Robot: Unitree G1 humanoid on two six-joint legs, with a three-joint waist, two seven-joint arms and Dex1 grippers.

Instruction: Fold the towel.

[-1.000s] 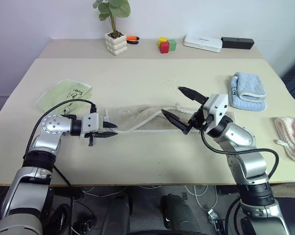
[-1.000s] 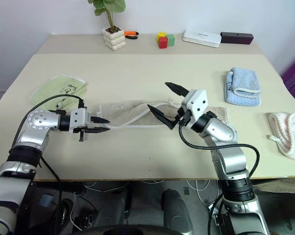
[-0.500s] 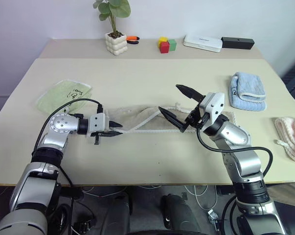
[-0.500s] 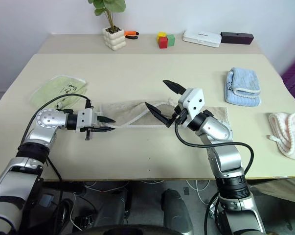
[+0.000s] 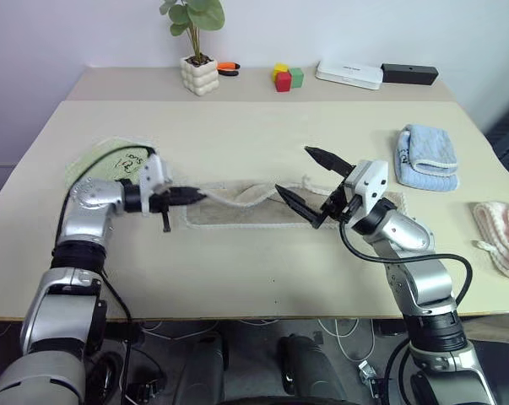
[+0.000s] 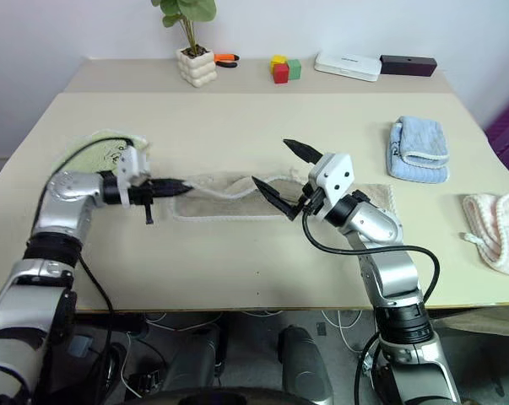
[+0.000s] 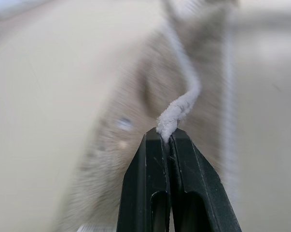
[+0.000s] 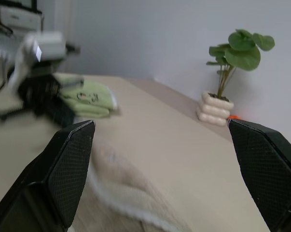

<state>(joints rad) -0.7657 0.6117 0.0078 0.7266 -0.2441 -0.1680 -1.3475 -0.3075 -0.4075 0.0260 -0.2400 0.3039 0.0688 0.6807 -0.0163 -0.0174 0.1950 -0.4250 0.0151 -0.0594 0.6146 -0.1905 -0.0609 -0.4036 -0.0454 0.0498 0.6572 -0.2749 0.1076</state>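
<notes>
Next, my right gripper grabs the beige towel by its whitish corded hem (image 5: 307, 186), since the towel lies bunched and slack (image 5: 262, 214) on the tabletop.
The beige towel (image 5: 262, 207) lies bunched in a long strip across the middle of the table (image 5: 237, 270). My left gripper (image 5: 195, 197) is at the towel's left end, shut on its whitish corded hem (image 7: 183, 105), and holds that end lifted a little off the table. The left wrist view shows the cord pinched between the black fingertips (image 7: 157, 150). My right gripper (image 5: 295, 171) hovers wide open above the towel's middle, holding nothing.
A light green towel (image 5: 111, 162) lies just behind my left arm. A folded light blue towel (image 5: 427, 158) and a pale fluffy cloth (image 5: 503, 236) lie at the right. A potted plant (image 5: 200, 74), coloured blocks (image 5: 288, 78) and two boxes (image 5: 349, 73) line the back.
My left gripper has shut on the hem at the towel's left end and risen, lifting that end. The right gripper has kept still and open.
</notes>
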